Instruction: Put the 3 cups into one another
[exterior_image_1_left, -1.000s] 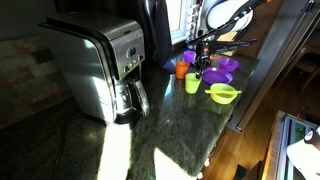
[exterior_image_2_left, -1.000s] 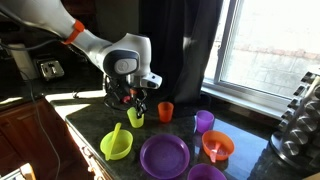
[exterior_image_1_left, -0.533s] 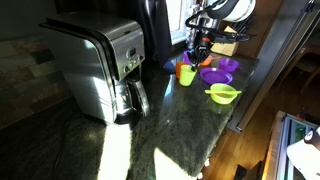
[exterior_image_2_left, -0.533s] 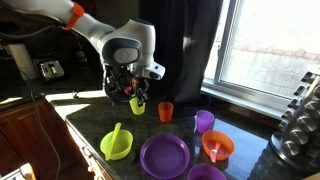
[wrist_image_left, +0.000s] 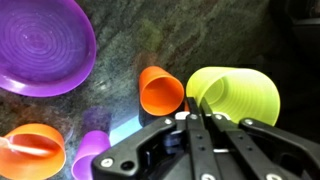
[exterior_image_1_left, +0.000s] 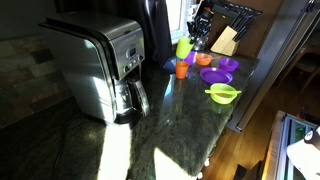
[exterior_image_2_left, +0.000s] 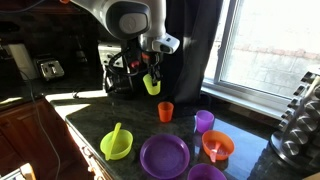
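Note:
The yellow-green cup (exterior_image_2_left: 151, 85) hangs tilted beside the orange cup's opening and would fall beside the orange cup if I opened now, so my gripper needs to move it about 5 cm to the right, over that opening, and lower it about 7 cm before letting go.
My gripper (exterior_image_2_left: 150, 72) is shut on the rim of the yellow-green cup (exterior_image_2_left: 151, 85) and holds it tilted in the air above the counter, up and to the side of the orange cup (exterior_image_2_left: 166, 111). The purple cup (exterior_image_2_left: 204, 122) stands further along, toward the window. In the wrist view my gripper (wrist_image_left: 192, 114) pinches the yellow-green cup's wall (wrist_image_left: 238, 98); the orange cup (wrist_image_left: 160, 90) stands just beside it below, and the purple cup (wrist_image_left: 92, 150) is at the lower left. In an exterior view the yellow-green cup (exterior_image_1_left: 183, 47) hangs above the orange cup (exterior_image_1_left: 181, 69).
A lime-green bowl (exterior_image_2_left: 116, 146) with a utensil, a purple plate, a purple bowl and an orange bowl (exterior_image_2_left: 217, 147) lie near the counter's front. A large coffee maker (exterior_image_1_left: 100, 65) stands on the dark stone counter. A knife block (exterior_image_1_left: 225, 40) is near the window.
My gripper has lifted the yellow-green cup off the counter and carried it up and toward the orange cup. The orange and purple cups have not moved.

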{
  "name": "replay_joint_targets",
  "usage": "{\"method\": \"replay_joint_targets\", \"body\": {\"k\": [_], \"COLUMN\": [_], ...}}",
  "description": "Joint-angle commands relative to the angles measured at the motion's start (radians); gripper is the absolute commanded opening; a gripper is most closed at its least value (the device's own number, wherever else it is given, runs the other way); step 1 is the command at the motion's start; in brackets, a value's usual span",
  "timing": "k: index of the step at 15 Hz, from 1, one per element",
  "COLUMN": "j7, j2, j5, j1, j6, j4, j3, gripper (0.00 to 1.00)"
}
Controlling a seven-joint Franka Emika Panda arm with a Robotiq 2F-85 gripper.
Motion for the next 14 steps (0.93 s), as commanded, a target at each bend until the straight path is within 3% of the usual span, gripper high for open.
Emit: {"method": "replay_joint_targets", "body": {"k": [1,7,14], "j7": [0.097,0.158,0.145], "j2": [0.075,0.181,0.272], "j5": [-0.072,-0.125,-0.11], "j1": [-0.012,-0.012,-0.009], "j6": [-0.062,-0.118,-0.144], "j4": [0.099,0.19,0.245], "j3": [-0.008,-0.026,-0.036], "gripper": [0.01,0.01,0.01]}}
